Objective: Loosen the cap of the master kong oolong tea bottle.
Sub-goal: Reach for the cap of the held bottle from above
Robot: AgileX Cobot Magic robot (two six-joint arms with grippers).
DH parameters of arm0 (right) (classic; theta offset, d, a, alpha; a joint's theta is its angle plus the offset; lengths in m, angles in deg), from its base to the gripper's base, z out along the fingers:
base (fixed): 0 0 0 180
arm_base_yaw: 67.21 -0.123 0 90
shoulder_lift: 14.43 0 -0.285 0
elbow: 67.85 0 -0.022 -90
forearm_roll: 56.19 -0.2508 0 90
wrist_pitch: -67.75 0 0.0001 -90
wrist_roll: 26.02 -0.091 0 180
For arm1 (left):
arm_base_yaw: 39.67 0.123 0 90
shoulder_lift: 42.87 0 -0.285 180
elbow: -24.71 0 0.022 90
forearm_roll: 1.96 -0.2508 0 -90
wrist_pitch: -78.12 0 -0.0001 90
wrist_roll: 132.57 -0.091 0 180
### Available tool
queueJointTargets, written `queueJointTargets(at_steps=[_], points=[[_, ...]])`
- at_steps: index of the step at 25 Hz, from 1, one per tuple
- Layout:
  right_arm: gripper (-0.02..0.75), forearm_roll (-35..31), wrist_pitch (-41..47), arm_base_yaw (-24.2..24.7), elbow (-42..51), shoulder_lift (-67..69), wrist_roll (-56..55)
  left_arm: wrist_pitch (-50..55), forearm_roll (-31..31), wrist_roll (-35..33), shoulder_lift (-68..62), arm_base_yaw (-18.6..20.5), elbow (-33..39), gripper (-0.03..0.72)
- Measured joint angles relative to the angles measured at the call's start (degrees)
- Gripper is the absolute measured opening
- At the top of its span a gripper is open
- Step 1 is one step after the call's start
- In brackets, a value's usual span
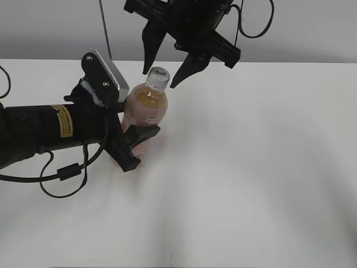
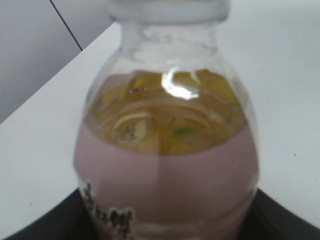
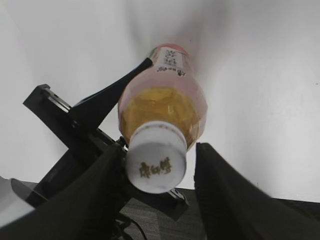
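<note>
Next, the right gripper grips the white cap by its round side [image 1: 158,77] to loosen the master kong oolong tea bottle [image 1: 146,109].
The master kong oolong tea bottle [image 1: 146,109] is held up above the white table, amber tea above a pink label; it fills the left wrist view [image 2: 167,165] and shows in the right wrist view [image 3: 165,100]. My left gripper [image 1: 133,142] is shut on its lower body. The white cap [image 1: 158,77] with small gold text on top [image 3: 156,164] is on the neck; its lower edge shows at the top of the left wrist view [image 2: 167,10]. My right gripper [image 1: 165,78] is open, its fingers [image 3: 159,175] on either side of the cap, apart from it.
The white table [image 1: 251,167] stretches to the right and front. A grey wall [image 1: 56,28] runs behind it. A thin dark cable [image 1: 105,28] hangs at the back, and a black cable [image 1: 67,173] loops under the left arm.
</note>
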Motion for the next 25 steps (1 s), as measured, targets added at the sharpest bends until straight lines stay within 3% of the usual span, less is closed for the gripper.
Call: queueJointTargets(at_steps=[11,25], points=[[0.352,0.76,-1.26,0.00,0.00,0.00,0.00,0.00,0.00,0.00,0.00,0.00,0.00,0.407],[0.278,0.76,-1.26,0.00,0.00,0.00,0.21,-0.04,0.06,0.00,0.00,0.00,0.00,0.407]])
